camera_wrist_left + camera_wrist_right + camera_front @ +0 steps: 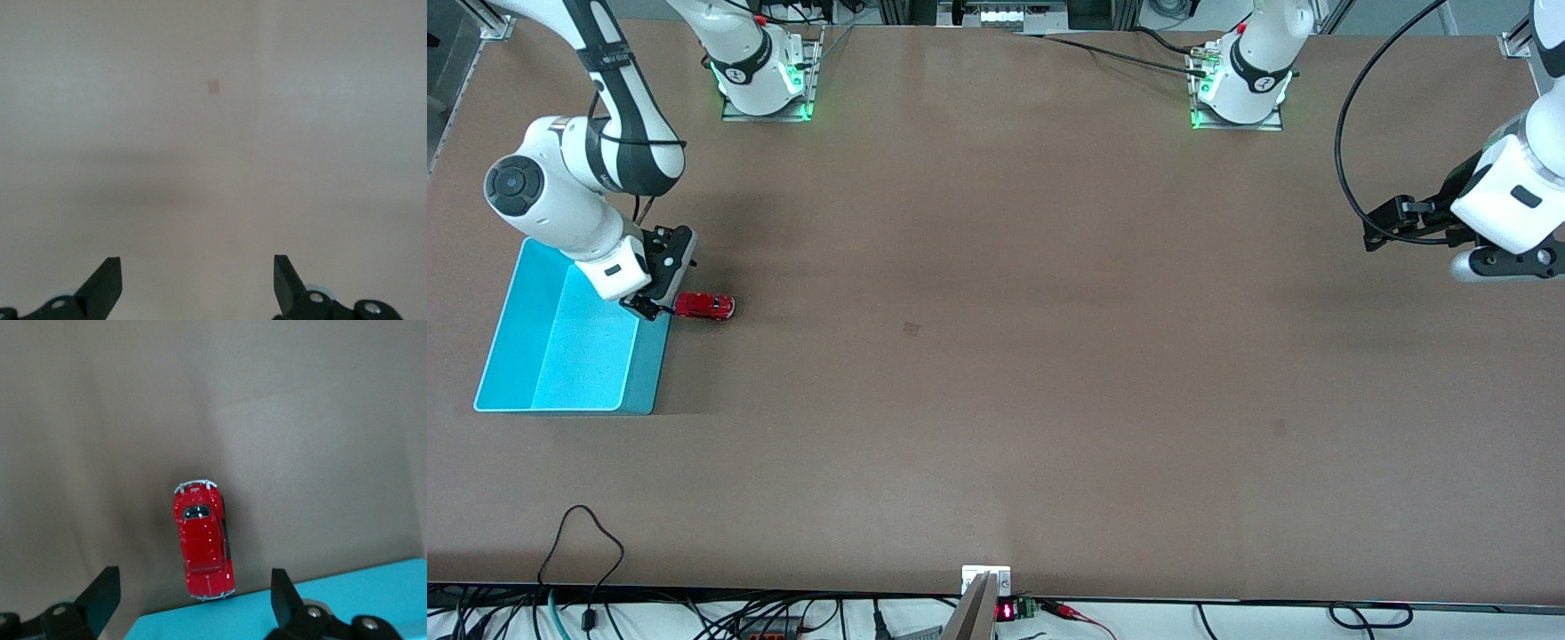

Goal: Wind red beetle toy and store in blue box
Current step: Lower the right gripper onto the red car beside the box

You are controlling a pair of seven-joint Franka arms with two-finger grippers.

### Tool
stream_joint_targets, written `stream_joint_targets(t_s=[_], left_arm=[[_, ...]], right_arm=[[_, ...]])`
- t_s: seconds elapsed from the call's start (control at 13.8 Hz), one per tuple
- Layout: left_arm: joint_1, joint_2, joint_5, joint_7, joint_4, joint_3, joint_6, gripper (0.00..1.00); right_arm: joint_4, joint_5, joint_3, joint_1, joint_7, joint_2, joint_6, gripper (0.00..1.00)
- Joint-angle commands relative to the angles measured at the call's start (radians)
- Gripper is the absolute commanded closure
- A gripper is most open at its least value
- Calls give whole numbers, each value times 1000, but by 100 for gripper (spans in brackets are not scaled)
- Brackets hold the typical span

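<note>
I need to grab the toy's body by its two sides with my right gripper next. Then I can store the red beetle toy (704, 306) in the blue box (525, 356).
The red beetle toy (704, 306) (203, 543) rests on the brown table, right beside the blue box (525, 356) (347, 600), on the side toward the left arm's end. My right gripper (649, 307) (193, 590) hangs open over the box's wall next to the toy, its fingers apart with nothing between them. The toy lies just past the fingertips, one bumper against the box wall. My left gripper (1374, 238) (197, 280) waits open above bare table at the left arm's end, holding nothing.
A small dark square mark (911, 329) (213, 87) sits on the table's middle. Cables (587, 551) trail along the table edge nearest the front camera. The arm bases (765, 80) stand at the edge farthest from that camera.
</note>
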Motion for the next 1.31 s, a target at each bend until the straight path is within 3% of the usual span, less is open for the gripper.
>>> stream_joint_targets(t_s=[0.0, 0.29, 1.02, 1.09, 1.16, 1.24], left_arm=[[-47, -172, -56, -3, -245, 84, 151, 0], [-42, -158, -57, 93, -218, 80, 102, 0], [-45, -123, -54, 80, -141, 74, -26, 0], [-46, -121, -53, 80, -140, 74, -26, 0], [-46, -121, -56, 80, -140, 74, -26, 0], [-46, -121, -51, 81, -140, 74, -26, 0]], right_arm=[[2, -9, 18, -36, -72, 55, 55, 0], [-11, -7, 18, -38, -107, 115, 131, 0], [-11, -6, 18, -33, -104, 195, 196, 0], [-11, -7, 18, -33, -104, 198, 201, 3], [-11, -6, 18, -32, -104, 198, 201, 21], [-9, -7, 18, -29, -95, 198, 199, 57]])
